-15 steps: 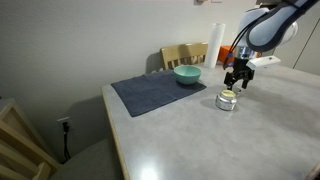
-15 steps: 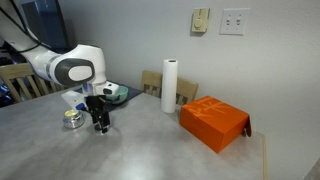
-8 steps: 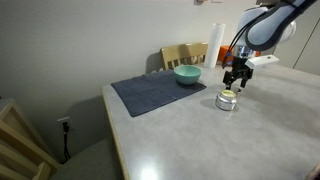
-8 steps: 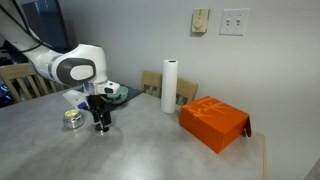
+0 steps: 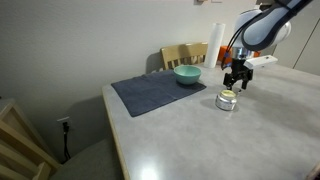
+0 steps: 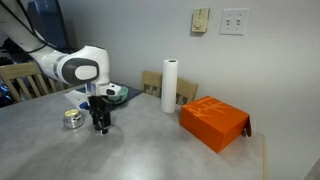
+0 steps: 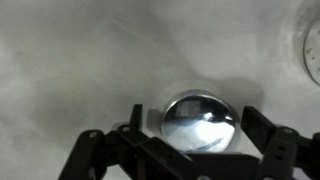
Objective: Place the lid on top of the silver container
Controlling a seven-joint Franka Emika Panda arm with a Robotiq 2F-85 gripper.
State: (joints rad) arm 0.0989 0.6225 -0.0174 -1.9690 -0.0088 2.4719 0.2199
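My gripper should close now, since its fingers are down by the table with the lid (image 7: pixel 199 122) between them. Closing now would hold the lid.
The lid (image 7: pixel 200 125), a small shiny round disc, lies flat on the grey table in the wrist view. My gripper (image 7: pixel 197 113) is low over it, open, with one finger on each side and a gap to each. The silver container (image 5: pixel 227 100) is a small squat metal pot on the table close beside the gripper (image 5: pixel 237 82). It also shows in an exterior view (image 6: pixel 73 119), just beside the gripper (image 6: pixel 101 126), and as a sliver at the right edge of the wrist view (image 7: pixel 312 50). In both exterior views the gripper hides the lid.
A teal bowl (image 5: pixel 187 74) sits at the edge of a dark mat (image 5: pixel 158 92) behind the container. A paper towel roll (image 6: pixel 170 85) and an orange box (image 6: pixel 213 122) stand further along the table. A wooden chair (image 5: pixel 184 54) is at the far edge.
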